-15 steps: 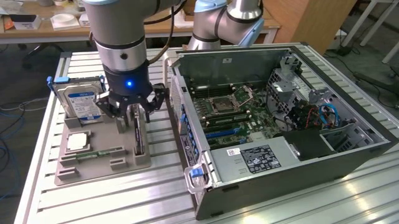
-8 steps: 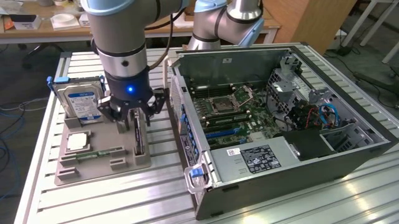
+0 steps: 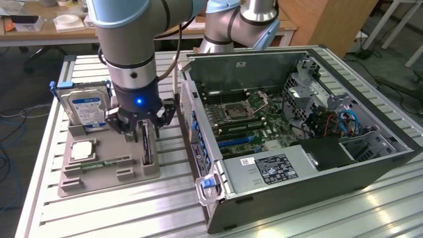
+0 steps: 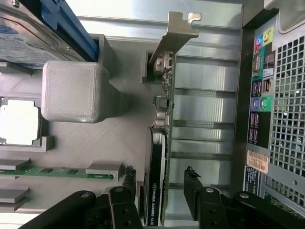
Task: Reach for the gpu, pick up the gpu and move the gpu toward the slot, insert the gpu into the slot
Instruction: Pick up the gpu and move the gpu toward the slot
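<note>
Next, my gripper grabs the GPU by its flat black shroud (image 4: 155, 183), since the GPU's far end flares into a bent silver bracket (image 4: 175, 34).
The gpu (image 3: 146, 147) stands on edge in the grey holder (image 3: 109, 173), a dark card with a silver end bracket (image 4: 175, 36). In the wrist view the gpu (image 4: 158, 143) runs edge-on between my fingers. My gripper (image 3: 146, 130) hangs straight over it, and in the wrist view the gripper (image 4: 159, 180) is open and straddles the card. Each fingertip (image 4: 190, 177) stands a small gap off the card's faces. A blue slot (image 3: 236, 141) lies on the motherboard inside the open computer case (image 3: 370, 163), to the exterior view's right of the holder.
The holder also carries a blue-labelled hard drive (image 3: 86, 106), a processor chip (image 3: 82, 148) and a narrow memory stick (image 3: 106, 162). The case's rear panel (image 4: 259, 105) with its ports stands close beside the gpu. My own arm's base (image 3: 228, 25) stands behind the case.
</note>
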You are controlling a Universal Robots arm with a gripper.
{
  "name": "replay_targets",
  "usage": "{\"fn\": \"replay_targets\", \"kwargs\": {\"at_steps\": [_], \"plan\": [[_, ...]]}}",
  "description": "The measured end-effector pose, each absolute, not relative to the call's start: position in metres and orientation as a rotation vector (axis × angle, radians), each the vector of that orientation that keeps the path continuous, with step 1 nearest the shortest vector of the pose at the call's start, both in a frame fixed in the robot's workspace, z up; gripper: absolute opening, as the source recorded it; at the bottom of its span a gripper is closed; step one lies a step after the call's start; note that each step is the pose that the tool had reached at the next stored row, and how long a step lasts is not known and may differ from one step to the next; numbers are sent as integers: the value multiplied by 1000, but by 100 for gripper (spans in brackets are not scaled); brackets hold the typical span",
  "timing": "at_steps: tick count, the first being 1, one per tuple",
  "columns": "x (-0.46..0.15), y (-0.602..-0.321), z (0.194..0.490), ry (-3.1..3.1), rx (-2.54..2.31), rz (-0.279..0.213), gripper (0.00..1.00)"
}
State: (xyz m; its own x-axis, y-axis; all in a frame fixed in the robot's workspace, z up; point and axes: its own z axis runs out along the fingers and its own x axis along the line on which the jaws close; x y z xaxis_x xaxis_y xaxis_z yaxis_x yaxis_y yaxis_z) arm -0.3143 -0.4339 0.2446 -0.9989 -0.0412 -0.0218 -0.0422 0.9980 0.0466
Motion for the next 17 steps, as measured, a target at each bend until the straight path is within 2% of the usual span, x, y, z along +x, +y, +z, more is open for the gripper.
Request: {"fn": "replay_targets", "kwargs": {"at_steps": [10,17], "plan": [[-314,-419,235,3119,-63,73,53],[-319,-419,234,3120,-34,73,53]]}}
